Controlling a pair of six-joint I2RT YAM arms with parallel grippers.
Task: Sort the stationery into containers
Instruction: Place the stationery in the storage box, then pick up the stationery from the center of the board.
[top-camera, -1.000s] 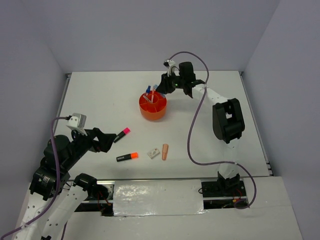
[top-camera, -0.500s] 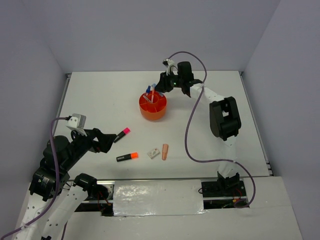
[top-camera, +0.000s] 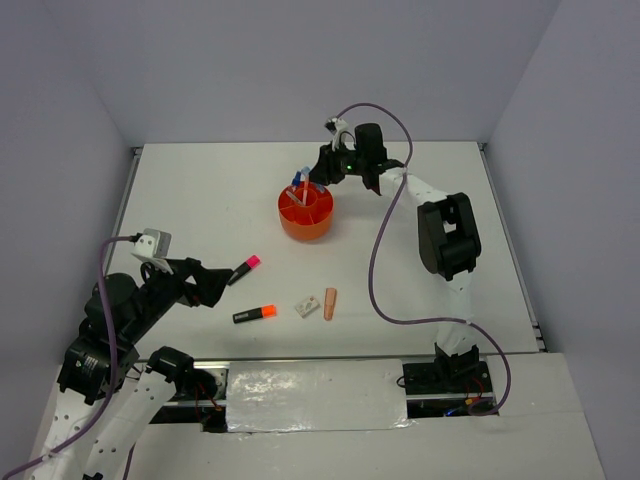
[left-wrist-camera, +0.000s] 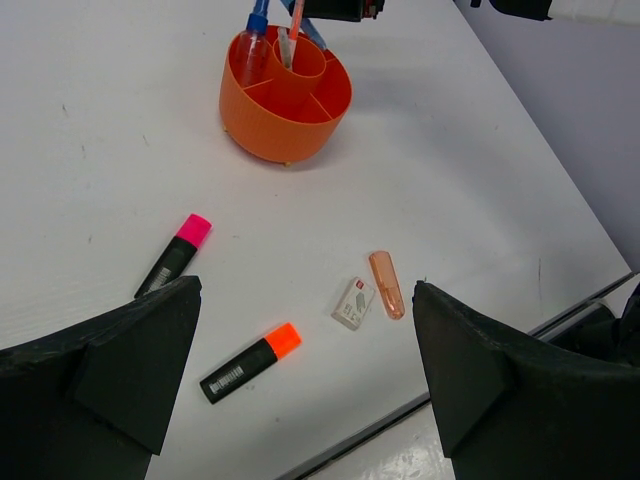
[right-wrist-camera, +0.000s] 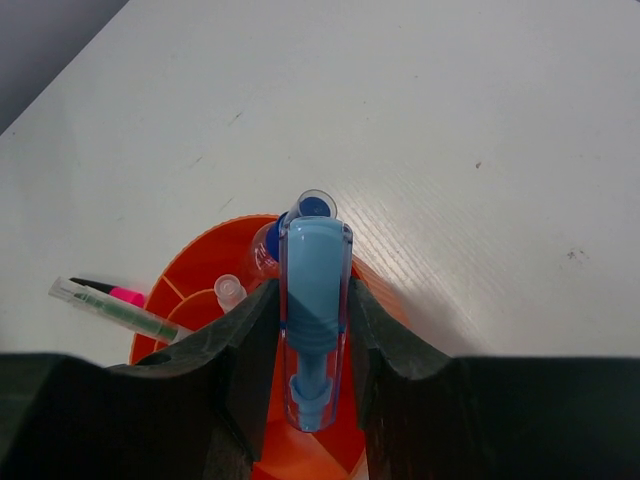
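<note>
The blue-clear marker's lower end shows inside the tub's rim over an open section of the tub. The marker would end in there, so it is time to open my right gripper.
The orange tub (top-camera: 305, 213) stands at mid table and also shows in the left wrist view (left-wrist-camera: 285, 95) and the right wrist view (right-wrist-camera: 190, 275). My right gripper (top-camera: 318, 178) is shut on a blue-clear marker (right-wrist-camera: 315, 300) and holds it over the tub's far rim. Thin pens (right-wrist-camera: 115, 305) and a blue-capped tube (left-wrist-camera: 255, 40) stand in the tub. My left gripper (top-camera: 215, 283) is open and empty above the table (left-wrist-camera: 305, 300). Near it lie a pink-capped highlighter (left-wrist-camera: 173, 256), an orange-capped highlighter (left-wrist-camera: 250, 362), a white eraser (left-wrist-camera: 354, 302) and a small translucent orange item (left-wrist-camera: 386, 284).
The table's front edge (left-wrist-camera: 450, 385) runs just below the eraser. Grey walls (top-camera: 300, 60) close in the table at the back and both sides. The right arm's purple cable (top-camera: 385, 250) loops above the table's right half.
My right gripper has moved a little to the left, nearer over the tub, with the marker in it. The left arm has hardly moved.
</note>
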